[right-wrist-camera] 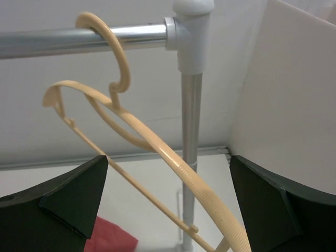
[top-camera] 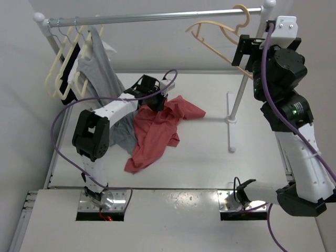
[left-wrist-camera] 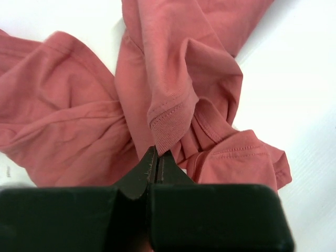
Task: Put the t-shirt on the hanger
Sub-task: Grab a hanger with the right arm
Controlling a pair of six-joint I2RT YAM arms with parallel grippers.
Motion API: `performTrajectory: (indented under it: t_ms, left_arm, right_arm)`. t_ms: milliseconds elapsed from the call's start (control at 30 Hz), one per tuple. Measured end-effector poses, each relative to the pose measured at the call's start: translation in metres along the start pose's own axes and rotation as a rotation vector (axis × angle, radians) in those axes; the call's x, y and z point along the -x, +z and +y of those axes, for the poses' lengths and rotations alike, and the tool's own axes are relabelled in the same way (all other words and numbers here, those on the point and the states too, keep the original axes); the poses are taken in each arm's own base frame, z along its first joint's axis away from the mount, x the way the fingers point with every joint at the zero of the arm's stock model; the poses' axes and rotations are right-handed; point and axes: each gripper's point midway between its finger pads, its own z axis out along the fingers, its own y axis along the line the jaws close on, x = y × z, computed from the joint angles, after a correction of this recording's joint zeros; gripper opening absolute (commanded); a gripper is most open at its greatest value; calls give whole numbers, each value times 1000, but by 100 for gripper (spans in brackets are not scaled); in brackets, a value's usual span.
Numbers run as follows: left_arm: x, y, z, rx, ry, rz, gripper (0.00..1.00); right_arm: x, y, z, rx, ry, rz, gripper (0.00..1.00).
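My right gripper will next grab the hanger's post-side sloping arm (right-wrist-camera: pixel 181 169), so that the opposite arm stays free to go into the t-shirt.
The salmon-red t-shirt (top-camera: pixel 157 131) lies crumpled on the white table, left of the middle. My left gripper (top-camera: pixel 156 105) is at its far edge, shut on a ribbed hem of the t-shirt (left-wrist-camera: pixel 168 126); the jaws (left-wrist-camera: pixel 157 153) meet at the fabric's tip. The beige hanger (top-camera: pixel 215 37) hangs by its hook on the rail at the far right. My right gripper (top-camera: pixel 242 52) is raised to it and open. In the right wrist view the hanger's sloping arm (right-wrist-camera: pixel 194 184) runs between the wide-apart fingers (right-wrist-camera: pixel 79 194) without touching them.
A metal rail (top-camera: pixel 157 17) spans the back on white posts; its right post (top-camera: pixel 239 94) stands just behind the hanger. Cream hangers with grey and black clothes (top-camera: pixel 79 63) hang at the left end. A grey garment (top-camera: pixel 123 134) hangs from the rail at the t-shirt's left side.
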Motion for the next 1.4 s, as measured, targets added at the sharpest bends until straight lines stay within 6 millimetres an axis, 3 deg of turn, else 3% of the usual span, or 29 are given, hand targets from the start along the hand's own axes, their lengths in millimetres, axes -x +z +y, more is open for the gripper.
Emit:
performTrajectory:
  t_ms: [200,367,433,467,533,600,633,800,933,1100,1233,1400]
  left_arm:
    - [-12,2,-3,-12,0,25,0]
    - [-12,2,-3,-13,11,25,0]
    - [-11,1,-3,-13,15,22,0]
    - [-11,-1,-3,-13,17,19,0]
    - [-8,-5,-4,-12,22,13,0]
    - [-6,-9,-5,-10,25,5,0]
    - [-6,-11,-5,-9,26,2,0]
    - [-6,-16,-8,-10,30,-3,0]
    - [-12,-15,-9,-10,27,11,0]
    - [-12,-15,-9,-10,27,11,0]
    - [-12,-15,-9,-10,27,11,0]
    - [-12,-15,-10,-10,27,11,0]
  right_arm:
    - [-16,18,-19,-171,-153,50,99]
    - [-34,35,-13,-194,-242,94,99]
    - [-42,43,-9,-188,-282,118,90]
    - [-47,49,-7,-183,-298,131,76]
    - [-59,57,-3,-170,-331,164,65]
    - [-72,62,0,-144,-355,198,42]
    - [-78,63,3,-122,-359,214,38]
    - [-82,54,14,-14,-344,228,23]
    - [-79,37,22,89,-306,227,19]
    - [-72,17,28,175,-236,204,0]
    - [-75,12,26,171,-196,186,0]
    - [-78,20,19,102,-201,171,0]
